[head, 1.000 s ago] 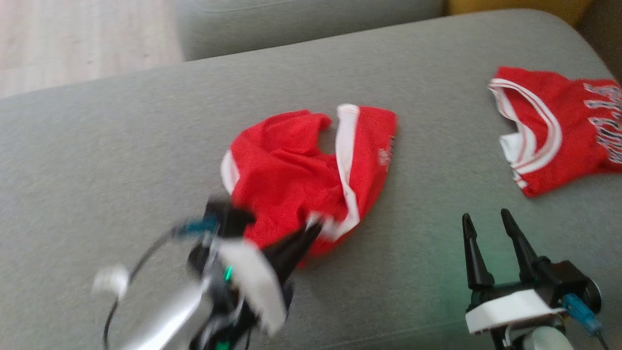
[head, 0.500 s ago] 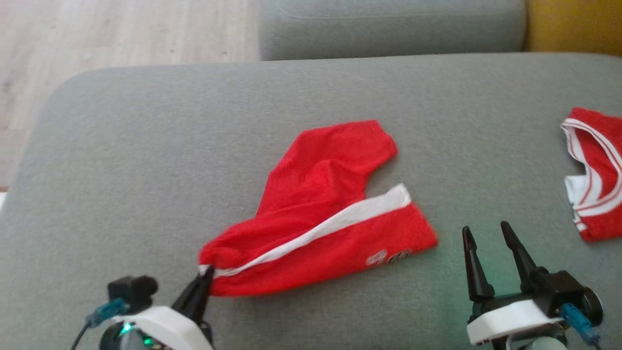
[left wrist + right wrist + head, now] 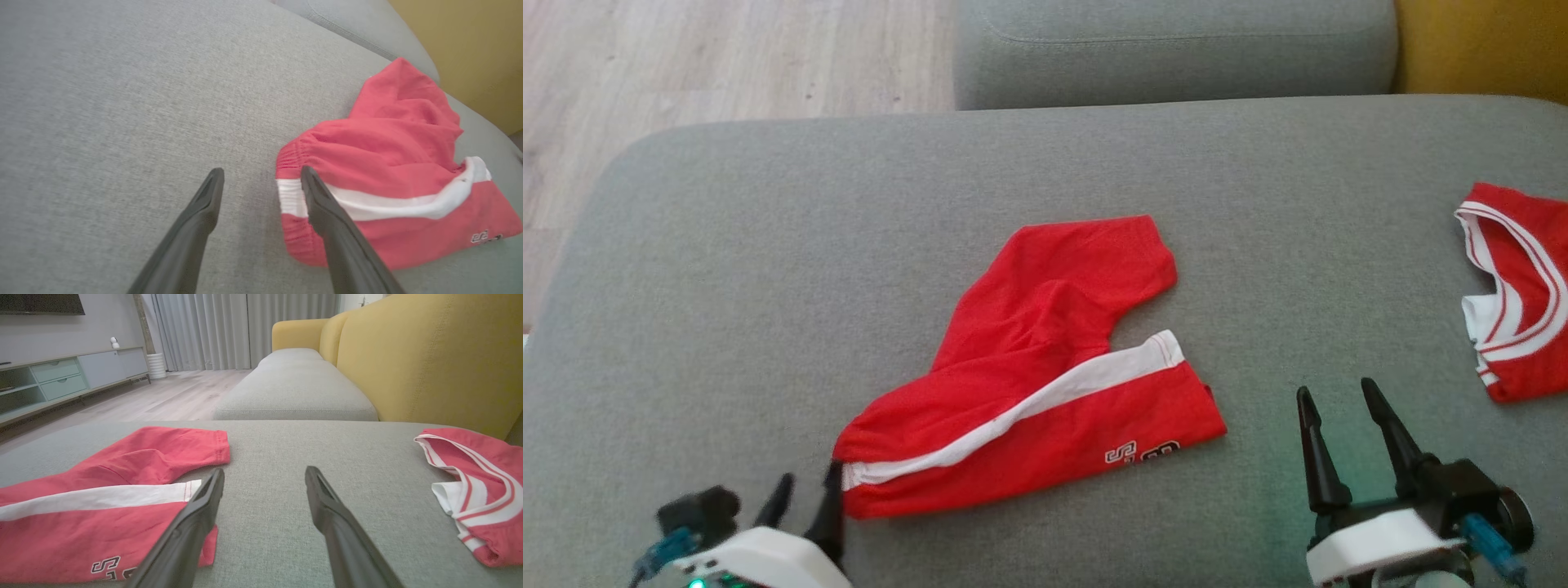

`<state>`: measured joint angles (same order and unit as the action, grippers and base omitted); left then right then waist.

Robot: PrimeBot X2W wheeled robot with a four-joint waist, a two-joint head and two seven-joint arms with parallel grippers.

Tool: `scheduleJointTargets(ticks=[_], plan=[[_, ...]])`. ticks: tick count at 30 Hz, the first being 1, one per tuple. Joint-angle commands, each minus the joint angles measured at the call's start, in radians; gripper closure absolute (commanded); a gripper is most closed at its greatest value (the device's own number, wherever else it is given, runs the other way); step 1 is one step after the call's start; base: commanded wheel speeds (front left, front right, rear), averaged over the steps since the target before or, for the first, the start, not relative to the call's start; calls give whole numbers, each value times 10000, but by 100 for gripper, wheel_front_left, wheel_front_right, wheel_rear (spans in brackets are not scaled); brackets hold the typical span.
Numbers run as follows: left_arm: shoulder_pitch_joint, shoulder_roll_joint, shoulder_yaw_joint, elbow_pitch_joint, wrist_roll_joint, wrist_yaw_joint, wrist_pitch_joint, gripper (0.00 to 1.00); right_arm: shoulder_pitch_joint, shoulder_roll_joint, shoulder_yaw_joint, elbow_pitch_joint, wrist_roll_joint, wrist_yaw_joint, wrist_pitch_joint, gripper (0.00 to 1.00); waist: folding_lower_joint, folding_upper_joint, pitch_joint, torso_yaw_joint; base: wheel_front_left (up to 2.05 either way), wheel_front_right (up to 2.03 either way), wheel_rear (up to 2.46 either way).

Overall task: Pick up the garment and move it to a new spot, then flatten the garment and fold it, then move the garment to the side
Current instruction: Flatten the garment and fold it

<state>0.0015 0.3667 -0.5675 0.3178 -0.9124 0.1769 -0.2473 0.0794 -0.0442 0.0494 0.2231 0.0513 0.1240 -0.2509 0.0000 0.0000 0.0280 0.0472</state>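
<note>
The shorts' white-striped hem corner (image 3: 1165, 349) stands up in a fold, while the shorts' red leg (image 3: 1111, 416) lies flat. My left gripper will pinch the shorts near that corner next.
Red shorts with a white side stripe (image 3: 1045, 384) lie spread on the grey sofa seat (image 3: 768, 245), waistband toward the lower left. My left gripper (image 3: 809, 498) sits at the lower left, open, its fingers just off the waistband corner with nothing between them. In the left wrist view the shorts (image 3: 392, 175) lie to the right, and the right finger (image 3: 322, 204) overlaps the waistband's white stripe. My right gripper (image 3: 1339, 445) stands open at the lower right, apart from the shorts. In the right wrist view the shorts (image 3: 106, 490) lie at the left of that gripper (image 3: 264, 477).
A second red garment with white trim (image 3: 1515, 294) lies at the right edge of the seat, also seen as a red jersey (image 3: 474, 482) in the right wrist view. Beyond are another grey seat cushion (image 3: 1176, 49), a yellow sofa back (image 3: 429, 355) and wooden floor (image 3: 727, 57).
My left gripper dragged the shorts toward the lower left, then let go of the waistband and opened. The head camera turned over the first half second. The right gripper shifted a little sideways.
</note>
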Motion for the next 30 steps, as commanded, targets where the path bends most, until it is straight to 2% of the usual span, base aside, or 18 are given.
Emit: scheduleJointTargets(ticks=[1, 3, 5, 8, 11, 17, 20, 24, 30], plan=[[-223, 306, 497, -370, 14, 207, -116, 0, -49, -60, 180, -264, -24, 67, -109, 0, 0, 0, 10, -71, 0, 0, 0], [-61, 549, 867, -1118, 262, 796, -128, 0, -51, -60, 203, -272, 17, 67, -109, 0, 0, 0, 54, -215, 0, 0, 0], [-100, 631, 807, -1787, 541, 913, -129, 0, -88, -60, 211, -287, 43, 67, -109, 0, 0, 0, 115, -309, 0, 0, 0], [-496, 591, 180, -2634, 1047, 953, 285, 0, -194, -60, 354, -282, 53, 67, -109, 0, 0, 0, 215, -535, 0, 0, 0], [-1226, 257, -652, -2928, 1442, 736, 964, 0, -354, -60, 425, -312, 87, 67, -109, 0, 0, 0, 412, -806, 0, 0, 0], [-2927, -804, -1956, -1700, 2045, 122, 1923, 0, -636, -60, 595, -332, 203, 67, -109, 0, 0, 0, 875, -1454, 0, 0, 0], [-3506, -1227, -2150, -728, 2096, -29, 2128, 0, -714, -60, 612, -298, 289, 67, -109, 0, 0, 0, 1027, -1763, 0, 0, 0], [-4018, -1402, -2239, 374, 2262, -51, 2194, 0, -755, -60, 601, -271, 364, 67, -109, 0, 0, 0, 1122, -2071, 0, 0, 0], [-4322, -1434, -2303, 1142, 2301, -184, 2236, 0, -746, -60, 571, -271, 375, 67, -109, 0, 0, 0, 1118, -2198, 0, 0, 0]])
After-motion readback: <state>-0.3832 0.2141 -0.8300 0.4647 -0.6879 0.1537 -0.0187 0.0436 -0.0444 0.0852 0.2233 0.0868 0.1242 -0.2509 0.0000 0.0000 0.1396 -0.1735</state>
